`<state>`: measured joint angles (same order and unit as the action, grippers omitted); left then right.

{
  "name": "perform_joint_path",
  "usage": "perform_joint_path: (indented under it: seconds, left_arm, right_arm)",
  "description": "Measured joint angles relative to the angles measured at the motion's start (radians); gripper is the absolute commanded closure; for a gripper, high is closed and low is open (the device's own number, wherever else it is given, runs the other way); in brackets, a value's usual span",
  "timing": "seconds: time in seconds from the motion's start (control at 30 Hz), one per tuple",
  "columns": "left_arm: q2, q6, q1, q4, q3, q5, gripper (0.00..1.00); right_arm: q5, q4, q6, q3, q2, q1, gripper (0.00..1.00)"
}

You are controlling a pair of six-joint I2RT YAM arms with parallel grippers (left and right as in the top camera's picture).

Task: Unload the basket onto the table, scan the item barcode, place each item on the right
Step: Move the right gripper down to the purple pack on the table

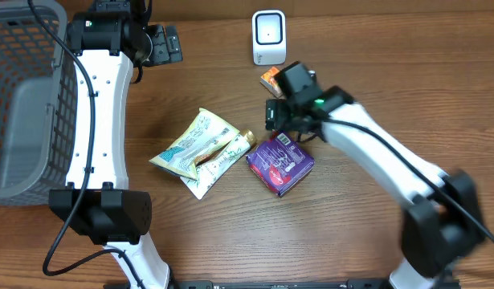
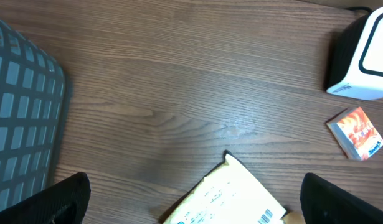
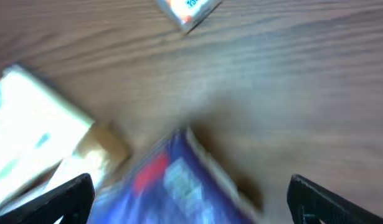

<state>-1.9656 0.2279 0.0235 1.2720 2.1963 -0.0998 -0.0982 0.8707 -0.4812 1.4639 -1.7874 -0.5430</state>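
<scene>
My right gripper will next take hold of the pale-striped side edge of the purple pack (image 1: 280,163), so that the barcode label stays uncovered for scanning the pack.
A purple soft bag (image 1: 280,163) lies flat on the wooden table, its barcode label near the far corner. My right gripper (image 1: 283,127) hovers just over that far corner. In the blurred right wrist view the purple bag (image 3: 179,186) sits below and between the wide-apart fingers of the right gripper (image 3: 191,208), which is open and touches nothing. The white scanner (image 1: 268,36) stands at the table's far edge, also seen as the scanner (image 2: 362,59) from the left wrist. My left gripper (image 1: 168,44) is open at the far left, and the left gripper (image 2: 194,208) holds nothing.
A pale yellow snack pouch and a white tube with a gold cap lie left of the purple bag; the pouch (image 2: 235,199) also shows in the left wrist view. A small orange box (image 1: 271,78) rests near the scanner. A grey wire basket (image 1: 26,104) fills the left side.
</scene>
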Motion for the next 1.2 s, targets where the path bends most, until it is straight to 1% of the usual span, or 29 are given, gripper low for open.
perform_joint_path:
  seconds: [0.1, 0.2, 0.33, 0.53, 0.67, 0.83, 0.93, 1.07, 1.2]
  left_arm:
    - [0.0, 0.0, 0.0, 0.003, 0.0, 0.019, 0.0]
    - [0.0, -0.003, 0.0, 0.02, 0.0, 0.048, 0.0]
    - [0.0, -0.004, 0.0, 0.045, 0.0, 0.073, 0.0]
    - [0.0, -0.004, 0.0, 0.09, 0.0, 0.085, 0.0]
    - [0.0, -0.004, 0.0, 0.099, 0.0, 0.089, 0.0]
    - [0.0, -0.008, 0.0, 0.108, 0.0, 0.089, 0.0]
    - [0.0, -0.012, 0.0, 0.116, 0.0, 0.089, 0.0]
    - [0.0, -0.015, 0.0, 0.123, 0.0, 0.089, 0.0]
    - [0.0, -0.015, 0.0, 0.134, 0.0, 0.089, 0.0]
  right_arm:
    - [0.043, 0.148, 0.025, 0.004, 0.12, 0.0, 0.0]
    - [0.113, 0.238, 0.027, 0.004, 0.169, 0.008, 0.0]
    - [0.259, 0.202, 0.01, -0.062, 0.163, 0.06, 0.0]
    - [0.434, 0.125, -0.007, -0.243, 0.146, 0.211, 0.0]
    - [0.549, -0.007, 0.02, -0.356, 0.145, 0.33, 0.0]
    - [0.673, -0.208, 0.045, -0.514, 0.145, 0.422, 0.0]
    - [0.744, -0.354, 0.044, -0.613, 0.145, 0.431, 0.0]
    - [0.808, -0.533, 0.002, -0.729, 0.145, 0.431, 0.0]
    - [0.881, -0.792, -0.079, -0.845, 0.145, 0.431, 0.0]
